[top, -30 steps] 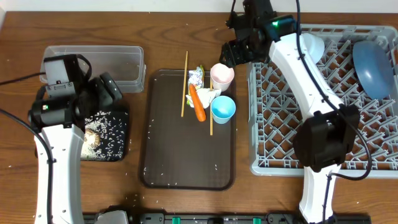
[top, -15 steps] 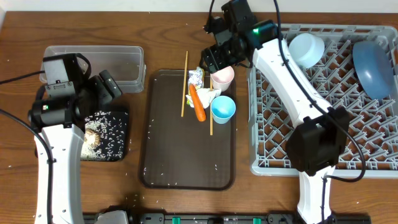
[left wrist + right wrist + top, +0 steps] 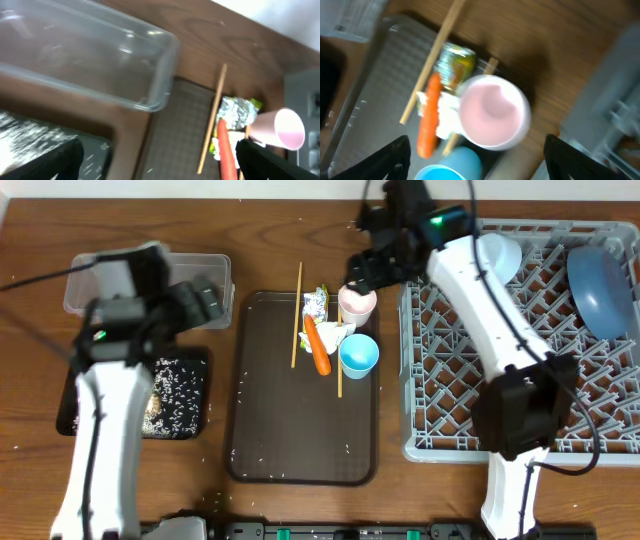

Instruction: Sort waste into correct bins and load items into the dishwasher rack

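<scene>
Next, my left gripper grabs the orange carrot across its near end [image 3: 321, 362] and leaves the white tissue, to sort the carrot alone into the black tray [image 3: 185, 395].
My right gripper [image 3: 364, 274] hangs open just behind the upright pale pink cup [image 3: 357, 302], empty; in the right wrist view the cup [image 3: 492, 117] lies ahead of the jaws. A light-blue cup [image 3: 359, 354], an orange carrot [image 3: 317, 346], a silver-and-yellow wrapper [image 3: 316, 304], a white tissue [image 3: 335, 335] and two chopsticks [image 3: 297, 315] lie around it. My left gripper [image 3: 205, 300] is open and empty over the near right corner of the clear tub [image 3: 85, 55]. The black tray [image 3: 185, 395] holds rice and a brownish scrap. In the grey rack [image 3: 470, 380] sit a large blue bowl [image 3: 600, 285] and a small light-blue bowl [image 3: 500, 255].
The cups and waste crowd the far end of a dark brown serving tray [image 3: 300, 430], which has a few stray rice grains near its front. My left arm covers part of the tub and the black tray from above.
My left arm has swung up and to the right, towards the tub's corner. My right gripper went left, then came back over the pink cup, its jaws wider.
</scene>
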Motion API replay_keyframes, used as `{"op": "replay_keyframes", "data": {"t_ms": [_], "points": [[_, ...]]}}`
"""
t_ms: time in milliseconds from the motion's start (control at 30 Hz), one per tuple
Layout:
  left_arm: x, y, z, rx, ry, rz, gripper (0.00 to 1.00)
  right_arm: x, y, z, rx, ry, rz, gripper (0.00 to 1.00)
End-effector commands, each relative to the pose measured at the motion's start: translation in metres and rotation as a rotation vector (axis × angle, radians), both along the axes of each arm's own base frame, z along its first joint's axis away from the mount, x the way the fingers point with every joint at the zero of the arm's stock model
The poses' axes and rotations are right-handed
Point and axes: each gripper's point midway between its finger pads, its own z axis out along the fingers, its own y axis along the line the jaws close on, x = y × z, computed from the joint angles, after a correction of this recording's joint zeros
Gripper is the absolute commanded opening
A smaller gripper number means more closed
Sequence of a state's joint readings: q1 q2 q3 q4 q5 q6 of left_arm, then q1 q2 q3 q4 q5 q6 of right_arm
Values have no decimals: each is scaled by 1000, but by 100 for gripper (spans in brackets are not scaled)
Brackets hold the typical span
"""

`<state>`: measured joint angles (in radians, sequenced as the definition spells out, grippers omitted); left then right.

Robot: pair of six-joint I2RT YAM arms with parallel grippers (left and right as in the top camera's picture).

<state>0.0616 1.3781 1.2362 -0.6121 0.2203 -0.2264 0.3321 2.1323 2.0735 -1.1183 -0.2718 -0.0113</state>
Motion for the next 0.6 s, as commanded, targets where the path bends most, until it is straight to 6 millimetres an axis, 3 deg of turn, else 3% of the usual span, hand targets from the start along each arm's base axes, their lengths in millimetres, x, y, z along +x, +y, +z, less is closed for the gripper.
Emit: {"op": "replay_keyframes", "data": {"t_ms": [0, 133, 333, 567], "points": [[18, -38, -31, 22, 52, -146, 98, 7, -45, 14, -5, -1, -90, 76], [30, -77, -63, 51, 90, -232, 98, 8, -92, 9, -19, 55, -185, 75], [24, -130, -97, 82, 149, -344, 98, 9, -127, 7, -24, 80, -255, 74], [7, -148, -139, 149, 282, -280, 98, 8, -148, 6, -27, 97, -296, 75]]}}
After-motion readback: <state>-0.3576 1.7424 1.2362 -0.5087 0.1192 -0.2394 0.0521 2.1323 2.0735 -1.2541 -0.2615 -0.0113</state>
